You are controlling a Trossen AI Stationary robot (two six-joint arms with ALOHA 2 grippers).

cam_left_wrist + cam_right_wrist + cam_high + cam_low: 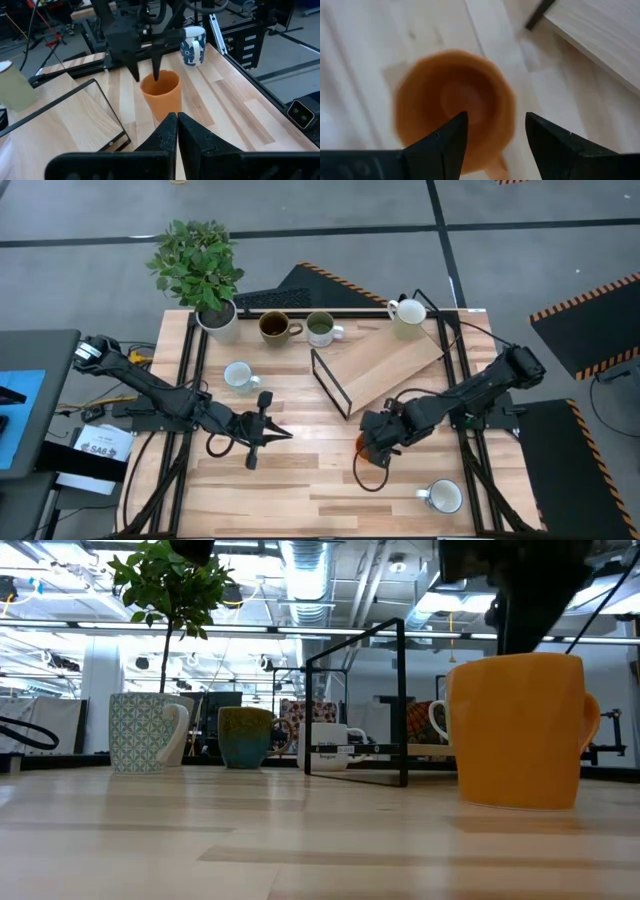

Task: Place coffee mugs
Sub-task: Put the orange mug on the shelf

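In the right wrist view my right gripper's fingers stop above the orange mug's rim (509,102), its hollow (462,100) small beneath them, so lowering comes next, before closing.
The orange mug (362,443) stands upright on its base near the table's middle, large in the low view (520,730). My right gripper (495,120) hangs open over it, one finger above the hollow and one outside the wall. My left gripper (283,432) is shut, level and pointing at the orange mug (161,92) from the table's left. The brown mug (272,326) and the green-inside mug (320,328) stand at the far edge. The cream mug (407,317) is on the raised board, a patterned mug (240,375) far left, a blue-patterned mug (443,497) near right. My right gripper comes at the orange mug's rim (159,78) from above, pointing down, with one finger (156,67) at the hollow and the other (135,70) outside the wall. I cannot tell whether either finger touches the rim. The mug stands upright on the table.
A white pot with a green plant (205,270) stands at the far left corner. A slanted wooden board (390,365) with a black wire frame (330,385) lies just beyond the right gripper. Bare tabletop (300,490) lies along the near edge.
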